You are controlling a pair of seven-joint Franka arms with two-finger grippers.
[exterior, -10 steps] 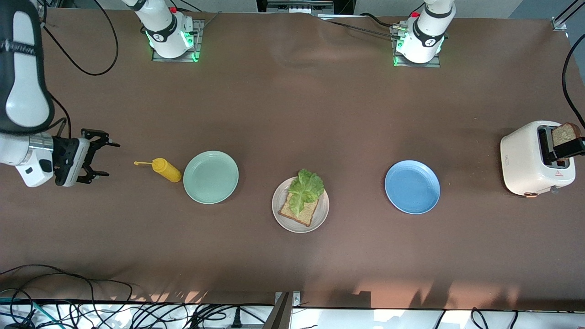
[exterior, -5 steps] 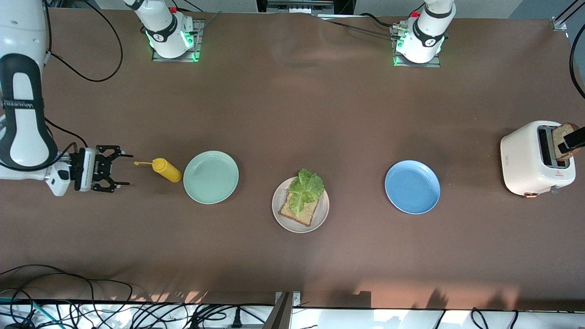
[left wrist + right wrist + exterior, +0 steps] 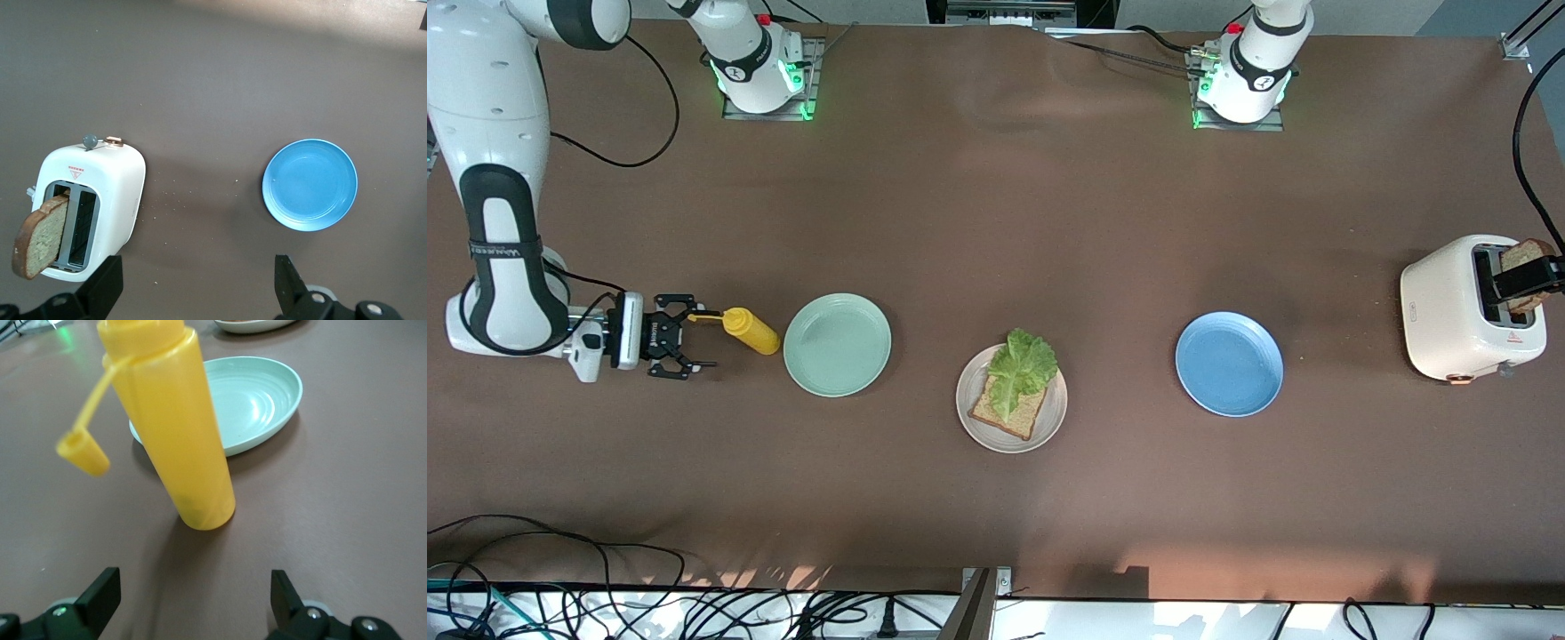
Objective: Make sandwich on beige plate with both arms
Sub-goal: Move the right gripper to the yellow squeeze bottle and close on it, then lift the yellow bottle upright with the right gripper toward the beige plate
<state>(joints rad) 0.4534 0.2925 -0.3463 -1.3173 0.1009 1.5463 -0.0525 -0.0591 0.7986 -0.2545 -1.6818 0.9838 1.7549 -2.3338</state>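
Note:
I should next grab the yellow mustard bottle by its body (image 3: 752, 330) with my right gripper. Then I can squeeze mustard onto the sandwich (image 3: 1011, 393).
The beige plate (image 3: 1055, 418) sits mid-table and holds a brown bread slice (image 3: 1024, 415) with a green lettuce leaf (image 3: 1021, 364) on top. A second bread slice (image 3: 1522, 257) sticks out of the white toaster (image 3: 1449, 311) at the left arm's end; it also shows in the left wrist view (image 3: 40, 237). My left gripper (image 3: 1529, 280) hovers over the toaster, open and empty (image 3: 193, 287). My right gripper (image 3: 694, 340) is open and empty, low at the table beside the yellow mustard bottle (image 3: 751, 330). In the right wrist view (image 3: 193, 600) the bottle (image 3: 177, 433) stands just ahead of its fingers.
A mint-green plate (image 3: 837, 344) lies next to the mustard bottle and shows in the right wrist view (image 3: 247, 393). A blue plate (image 3: 1229, 363) lies between the beige plate and the toaster and shows in the left wrist view (image 3: 310, 185). The bottle's cap (image 3: 83, 453) hangs open.
My right gripper has come down and moved toward the mustard bottle, now close beside it. My left gripper has stayed over the toaster with only a small shift.

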